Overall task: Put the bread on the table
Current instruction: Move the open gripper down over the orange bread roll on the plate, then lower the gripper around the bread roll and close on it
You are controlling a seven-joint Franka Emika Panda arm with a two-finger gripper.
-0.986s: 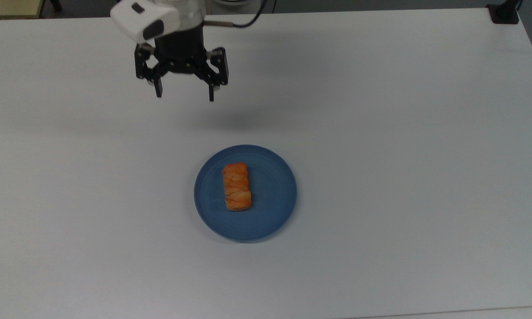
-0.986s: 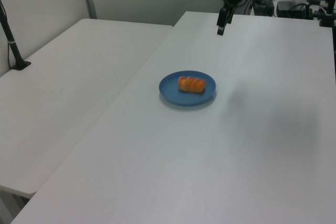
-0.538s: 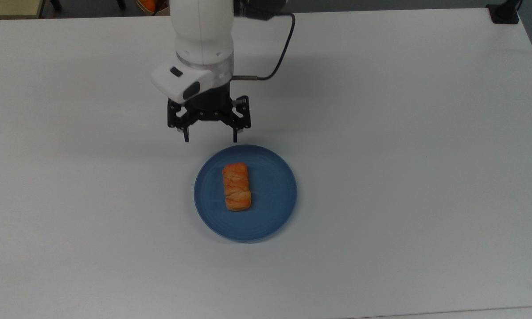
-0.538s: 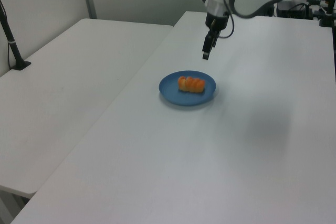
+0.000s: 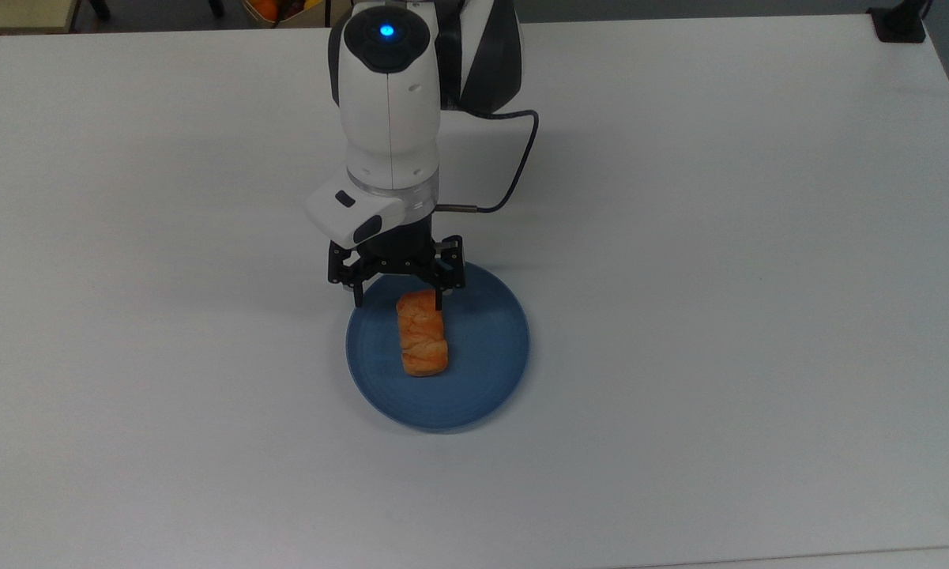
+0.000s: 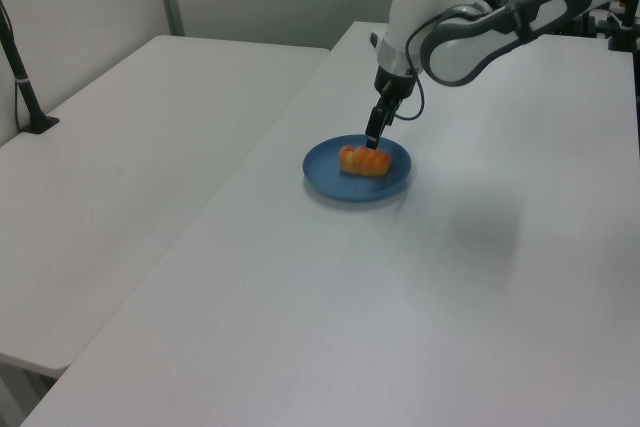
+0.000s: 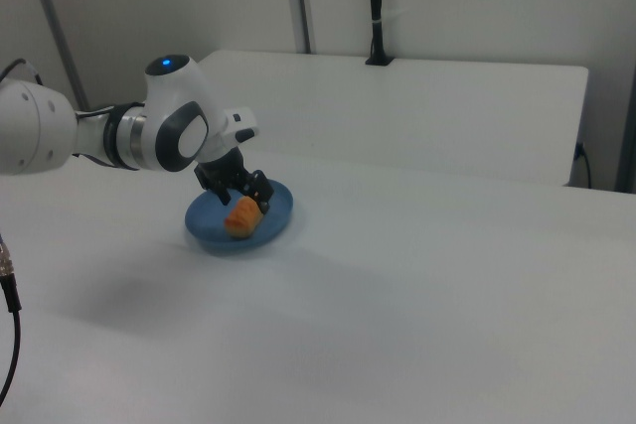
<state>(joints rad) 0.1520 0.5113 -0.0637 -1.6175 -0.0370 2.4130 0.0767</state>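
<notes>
The long sides of the bread (image 6: 364, 161) are the part my gripper will grab next. Then it can move the bread from the blue plate (image 6: 325, 175) to the table.
The bread (image 5: 422, 336), a small orange-golden loaf, lies lengthwise on a round blue plate (image 5: 490, 371) near the middle of the white table (image 5: 719, 276). My gripper (image 5: 398, 303) points down over the plate's far rim, open, with its black fingers straddling the bread's far end. The finger on the top view's right is close to the bread's edge; I cannot tell if it touches. In the left view the gripper (image 6: 372, 141) hangs just above the bread (image 6: 364, 161) and plate (image 6: 328, 173). The right view shows the gripper (image 7: 245, 192) right behind the bread (image 7: 241, 217).
A black cable (image 5: 515, 175) loops from the wrist over the table. A black clamp (image 5: 899, 22) sits at the table's far corner on the top view's right. A second white table (image 6: 110, 157) adjoins on the left view's left, with a black post (image 6: 22, 77).
The arm has swung from the table's far side toward the plate and come lower. The open gripper went from short of the rim to over the bread's far end. Bread and plate have not moved.
</notes>
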